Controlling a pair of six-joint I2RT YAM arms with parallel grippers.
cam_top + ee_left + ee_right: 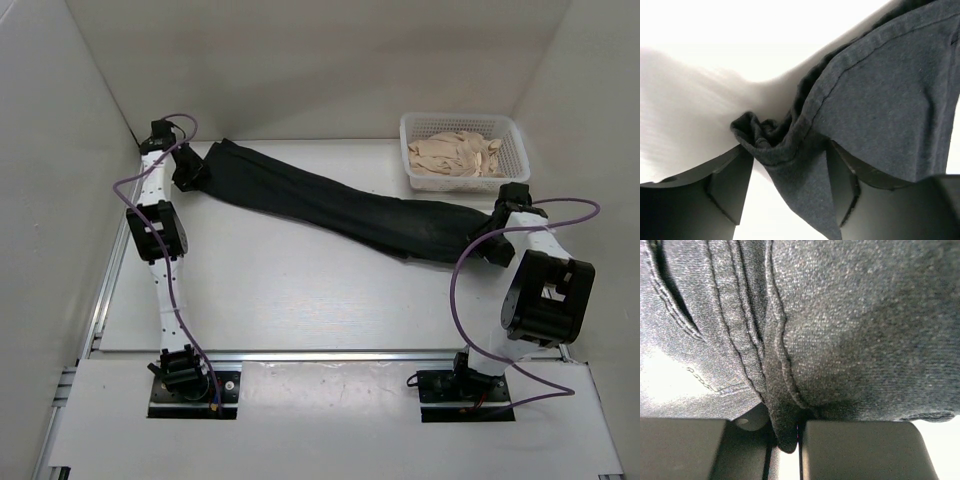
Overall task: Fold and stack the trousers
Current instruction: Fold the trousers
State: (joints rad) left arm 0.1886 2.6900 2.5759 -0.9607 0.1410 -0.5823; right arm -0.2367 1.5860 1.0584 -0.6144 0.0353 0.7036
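I need to fold the legs of the black trousers toward the waist next, so I should grab the trousers with my left gripper by the bunched hem (765, 140) at their far end.
The black trousers (330, 205) lie stretched in a long band across the table from far left to right. My left gripper (190, 172) is at their far left end; in the left wrist view (790, 175) a bunched hem (765, 140) lies between its spread fingers (730, 185), but it does not hold the cloth yet. My right gripper (490, 240) is at their right end, shut on a fold of the fabric (785, 430) with the seams and a pocket edge (680, 315) filling that view.
A white mesh basket (465, 125) with a beige cloth pile (458, 153) stands at the far right, just behind the right arm. White walls close in the left, back and right sides. Purple cables loop off both arms.
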